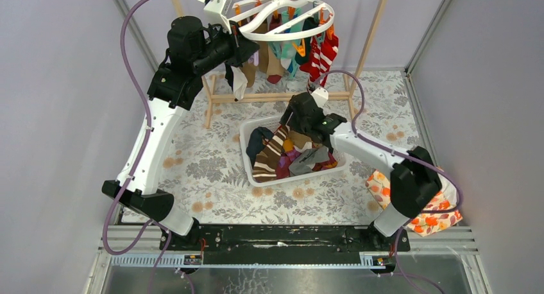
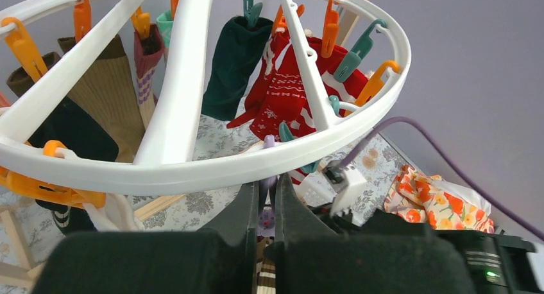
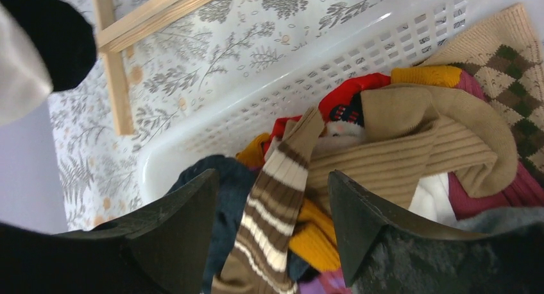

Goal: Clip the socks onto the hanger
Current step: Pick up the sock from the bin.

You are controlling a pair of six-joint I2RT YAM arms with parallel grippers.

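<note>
My right gripper should next grab the brown-and-cream striped sock (image 3: 276, 204) by its plain brown cuff end (image 3: 302, 137). The edge of the cuff will then stay free to clip to the hanger.
The hanger (image 1: 266, 15), a white ring (image 2: 192, 169) with orange and teal clips, hangs at the back with several socks clipped on: red-and-white (image 2: 282, 95), dark green (image 2: 234, 56), tan ribbed (image 2: 112, 95). My left gripper (image 1: 251, 47) is raised to the ring's near rim, and its tips (image 2: 266, 186) are shut just under the ring; they grip a purple clip. Nothing (image 1: 237, 79) dangles from it yet. My right gripper (image 1: 292, 119) hovers open over the basket, its jaws (image 3: 272, 175) spread either side of a brown-and-cream striped sock (image 3: 276, 204) lying on the pile.
The white slotted basket (image 1: 246, 154) holds a heap of socks: tan (image 3: 410, 146), navy (image 3: 224, 191), mustard (image 3: 314, 239), grey (image 1: 308, 160). The light wooden rack (image 1: 276, 96) stands behind it. A floral cloth bundle (image 1: 417, 204) lies by the right arm's base.
</note>
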